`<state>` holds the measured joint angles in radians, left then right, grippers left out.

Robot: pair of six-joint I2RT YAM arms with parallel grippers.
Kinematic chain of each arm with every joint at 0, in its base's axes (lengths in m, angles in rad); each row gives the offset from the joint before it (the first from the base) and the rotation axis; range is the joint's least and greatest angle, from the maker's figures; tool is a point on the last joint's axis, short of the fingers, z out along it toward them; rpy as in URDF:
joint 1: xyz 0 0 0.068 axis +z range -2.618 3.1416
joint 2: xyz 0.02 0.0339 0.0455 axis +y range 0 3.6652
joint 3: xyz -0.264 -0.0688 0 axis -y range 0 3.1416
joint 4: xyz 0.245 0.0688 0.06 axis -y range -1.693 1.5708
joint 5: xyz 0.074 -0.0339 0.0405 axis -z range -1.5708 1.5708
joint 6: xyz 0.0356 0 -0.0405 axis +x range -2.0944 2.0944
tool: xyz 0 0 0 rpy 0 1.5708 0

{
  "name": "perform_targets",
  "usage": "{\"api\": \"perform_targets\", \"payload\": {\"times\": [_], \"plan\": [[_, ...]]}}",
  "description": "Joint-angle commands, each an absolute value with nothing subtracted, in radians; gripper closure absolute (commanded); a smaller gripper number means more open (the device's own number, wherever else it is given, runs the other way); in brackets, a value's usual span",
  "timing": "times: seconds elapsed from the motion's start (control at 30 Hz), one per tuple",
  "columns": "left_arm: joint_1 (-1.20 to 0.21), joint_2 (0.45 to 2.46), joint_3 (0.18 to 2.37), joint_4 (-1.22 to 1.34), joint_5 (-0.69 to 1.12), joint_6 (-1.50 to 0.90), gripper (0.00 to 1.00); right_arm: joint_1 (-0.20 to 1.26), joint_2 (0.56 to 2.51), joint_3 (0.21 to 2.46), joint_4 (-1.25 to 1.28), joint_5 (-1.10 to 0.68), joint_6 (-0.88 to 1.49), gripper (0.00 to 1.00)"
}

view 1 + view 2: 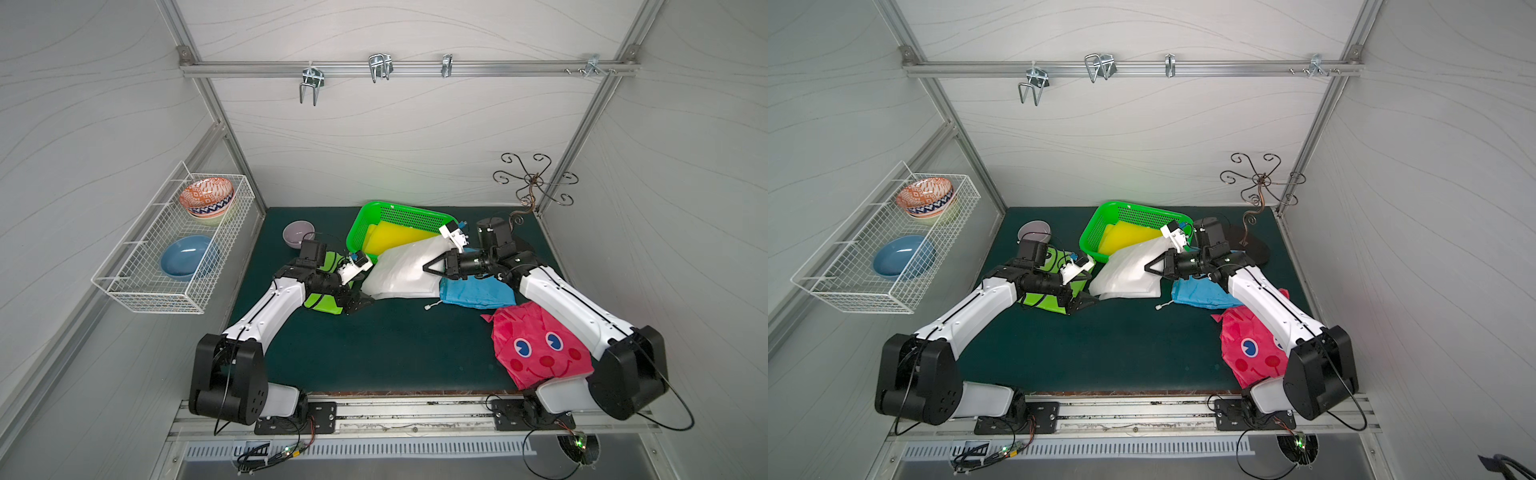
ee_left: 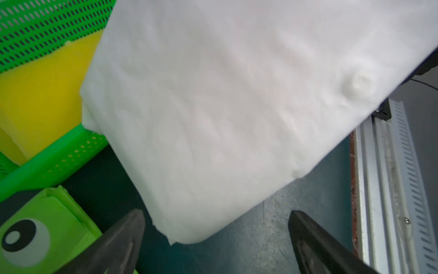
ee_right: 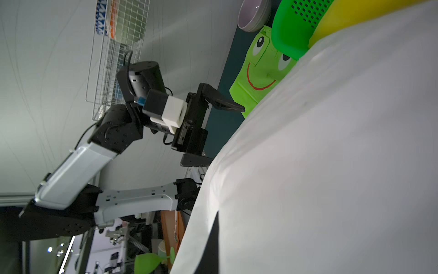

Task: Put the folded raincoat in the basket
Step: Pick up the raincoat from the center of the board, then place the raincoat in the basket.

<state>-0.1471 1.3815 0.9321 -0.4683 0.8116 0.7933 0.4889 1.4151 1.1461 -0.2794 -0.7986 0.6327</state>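
Observation:
The free hanging corner of the white folded raincoat (image 1: 405,272) is opposite the robot's right gripper, so the left gripper should grip the raincoat there next. Both grippers can then lay it in the basket.
The white folded raincoat (image 1: 405,272) (image 1: 1127,272) is held at its right edge by my right gripper (image 1: 426,268) (image 1: 1147,268), which is shut on it. Its far corner overlaps the near rim of the green basket (image 1: 358,224) (image 1: 1094,226), which has a yellow folded raincoat (image 1: 399,239) inside. In the right wrist view the white raincoat (image 3: 331,166) fills most of the frame. My left gripper (image 1: 361,301) (image 2: 215,218) is open just left of the white raincoat (image 2: 225,106), whose corner hangs ahead of the jaws without touching them.
A green frog-face raincoat (image 1: 322,301) lies under my left wrist. A blue one (image 1: 478,293) and a pink one (image 1: 540,349) lie on the right. A purple bowl (image 1: 298,233) sits left of the basket. A wire rack (image 1: 166,266) with bowls hangs on the left wall, and a metal hook stand (image 1: 536,178) is at the back right.

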Motion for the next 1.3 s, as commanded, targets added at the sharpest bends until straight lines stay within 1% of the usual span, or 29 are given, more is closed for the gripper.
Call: {"api": "perform_targets", "payload": {"times": [0.0,0.1,0.2,0.27,0.37,0.5,0.7,0.8,0.97,1.03,1.1,1.17,1.27], "plan": [[-0.164,1.336,0.902,-0.31,0.773,0.853,0.0,0.494,1.432,1.177,-0.238,-0.77,0.836,1.0],[-0.179,1.308,0.827,-0.226,0.765,0.872,0.0,0.494,1.434,1.207,-0.279,-0.725,0.862,1.0],[-0.19,1.291,0.758,-0.125,0.758,0.869,0.0,0.493,1.441,1.207,-0.264,-0.705,0.914,1.0],[-0.214,1.285,0.73,-0.067,0.72,0.875,0.0,0.497,1.446,1.206,-0.247,-0.693,0.956,1.0],[-0.261,1.291,0.693,0.065,0.609,0.885,0.0,0.511,1.458,1.213,-0.223,-0.674,0.99,1.0],[-0.27,1.307,0.658,0.275,0.505,0.854,0.0,0.531,1.475,1.232,-0.222,-0.667,1.006,1.0],[-0.292,1.326,0.638,0.396,0.417,0.915,0.01,0.537,1.466,1.228,-0.203,-0.657,1.048,1.0],[-0.307,1.346,0.601,0.458,0.421,0.977,0.1,0.537,1.459,1.226,-0.192,-0.652,1.072,1.0],[-0.307,1.371,0.595,0.47,0.435,0.977,0.21,0.536,1.447,1.23,-0.204,-0.647,1.081,1.0],[-0.307,1.378,0.597,0.488,0.437,0.973,0.29,0.535,1.444,1.229,-0.207,-0.646,1.084,1.0],[-0.308,1.385,0.615,0.466,0.451,0.966,0.45,0.533,1.443,1.229,-0.209,-0.644,1.089,1.0],[-0.31,1.393,0.648,0.381,0.466,0.985,0.62,0.532,1.441,1.229,-0.21,-0.639,1.09,1.0],[-0.31,1.397,0.681,0.339,0.437,1.084,0.85,0.528,1.443,1.23,-0.213,-0.64,1.091,1.0]]}}
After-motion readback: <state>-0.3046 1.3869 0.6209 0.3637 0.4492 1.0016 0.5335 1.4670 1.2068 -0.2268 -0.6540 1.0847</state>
